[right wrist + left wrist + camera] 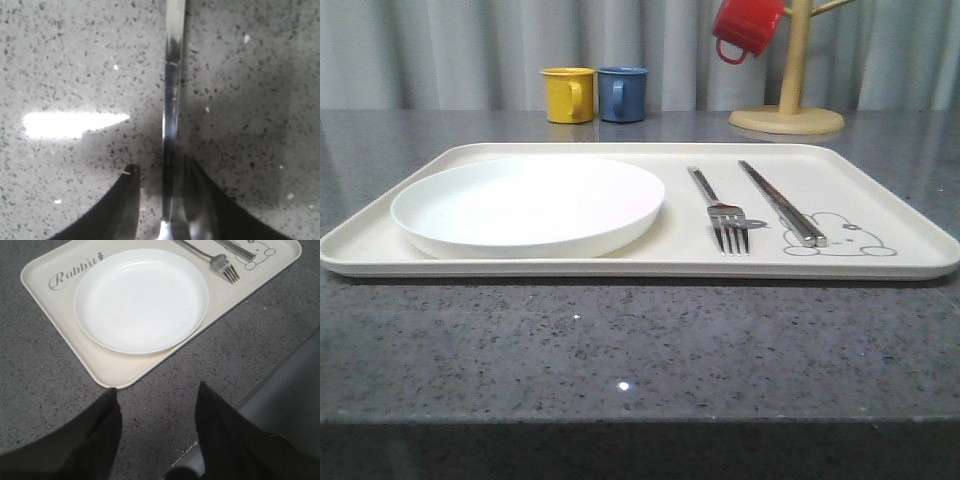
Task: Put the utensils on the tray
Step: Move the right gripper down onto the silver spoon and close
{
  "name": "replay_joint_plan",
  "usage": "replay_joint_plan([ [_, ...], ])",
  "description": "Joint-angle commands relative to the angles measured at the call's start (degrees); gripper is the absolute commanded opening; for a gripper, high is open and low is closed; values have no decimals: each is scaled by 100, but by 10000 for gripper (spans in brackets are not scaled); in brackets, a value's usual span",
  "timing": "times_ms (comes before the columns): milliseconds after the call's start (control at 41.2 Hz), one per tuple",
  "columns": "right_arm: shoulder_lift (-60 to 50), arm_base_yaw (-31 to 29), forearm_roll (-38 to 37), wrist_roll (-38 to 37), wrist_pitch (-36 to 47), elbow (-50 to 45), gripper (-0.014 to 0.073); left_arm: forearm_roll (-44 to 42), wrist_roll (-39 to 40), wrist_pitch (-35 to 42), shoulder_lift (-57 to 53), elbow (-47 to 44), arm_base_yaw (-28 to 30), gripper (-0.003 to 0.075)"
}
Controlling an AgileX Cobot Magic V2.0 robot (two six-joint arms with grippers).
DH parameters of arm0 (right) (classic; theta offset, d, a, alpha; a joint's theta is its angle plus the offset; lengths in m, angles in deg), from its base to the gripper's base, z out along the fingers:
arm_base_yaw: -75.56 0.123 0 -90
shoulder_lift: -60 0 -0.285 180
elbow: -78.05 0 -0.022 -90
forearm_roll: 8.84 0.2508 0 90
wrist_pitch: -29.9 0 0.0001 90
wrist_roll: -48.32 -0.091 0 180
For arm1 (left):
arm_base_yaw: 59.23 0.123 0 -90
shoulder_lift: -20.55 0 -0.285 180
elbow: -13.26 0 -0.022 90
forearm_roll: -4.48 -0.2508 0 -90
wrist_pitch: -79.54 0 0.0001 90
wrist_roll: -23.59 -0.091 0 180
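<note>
The slim shiny handle has my fingers reaching down on both sides of it in the right wrist view, so my right gripper should close on it.
The cream tray (880, 262) lies across the grey stone counter. A silver fork (720, 215) and a pair of flat chopsticks (780, 205) rest on its right half, beside the rabbit drawing. In the left wrist view the tray (100, 367), fork (220, 262) and chopsticks (235, 246) show again. My left gripper (157, 388) hangs open over bare counter just off the tray's corner. My right gripper (161, 164) is open low over the counter, its fingers either side of a slim shiny utensil handle (172, 75). A gap remains on one side, and the utensil's head is hidden.
A round white plate (530, 205) fills the tray's left half. A yellow mug (568, 95) and a blue mug (622, 94) stand at the back. A wooden mug tree (790, 100) with a red mug (748, 25) is at the back right. The counter's front edge (260, 395) is near my left gripper.
</note>
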Motion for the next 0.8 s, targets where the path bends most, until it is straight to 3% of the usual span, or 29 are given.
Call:
replay_joint_plan([
  [0,-163,-41,57,67,-23,186,257,109,50,387,-11,148,-43,338],
  [121,-137,-41,57,67,-78,186,217,109,50,387,-11,148,-43,338],
  [315,-137,-41,57,67,-82,186,10,109,50,387,-11,148,-43,338],
  [776,-655,127,368,67,-288,243,4,109,50,387,-11,148,-43,338],
])
